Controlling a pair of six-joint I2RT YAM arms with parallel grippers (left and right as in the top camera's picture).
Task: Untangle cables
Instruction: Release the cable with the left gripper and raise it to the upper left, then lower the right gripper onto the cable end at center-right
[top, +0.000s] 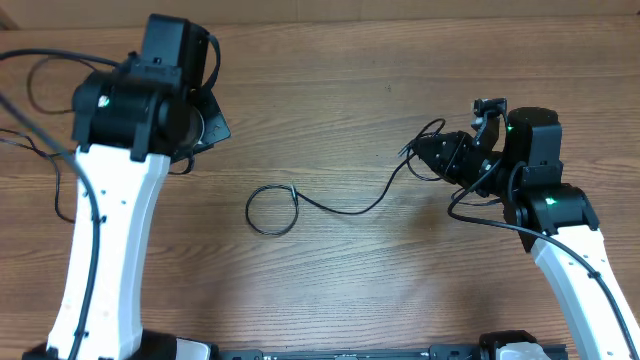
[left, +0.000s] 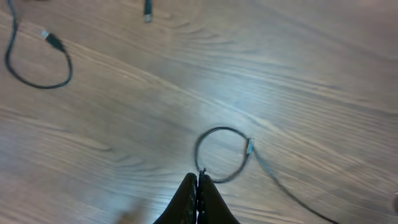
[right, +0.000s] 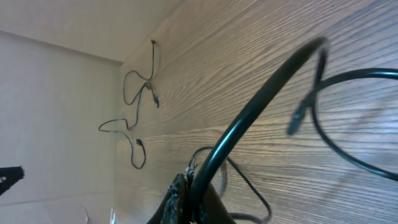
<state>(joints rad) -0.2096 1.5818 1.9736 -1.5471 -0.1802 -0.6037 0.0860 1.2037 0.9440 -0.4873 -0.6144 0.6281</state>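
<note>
The table is below the cable's coiled end, so the coiled end would land on the wood. My right gripper will open now.
One thin black cable (top: 345, 210) lies across the middle of the table and ends at the left in a small loop (top: 270, 210). Its right end rises to my right gripper (top: 428, 153), which is shut on it, with short coils bunched at the jaws. In the right wrist view that cable (right: 261, 99) runs up and right from the closed right gripper (right: 190, 178). My left gripper (left: 198, 180) is shut, with nothing seen between its fingers. It hangs high over the table, and the loop (left: 221, 155) shows just beyond its tips. In the overhead view the left gripper (top: 208, 124) is up and left of the loop.
More thin cables lie apart on the wood: one curled with a plug (left: 38, 65), another plug end (left: 147, 10), and two strands near the wall (right: 138, 93). Thin black cords (top: 35, 150) also trail at the table's left edge beside the left arm.
</note>
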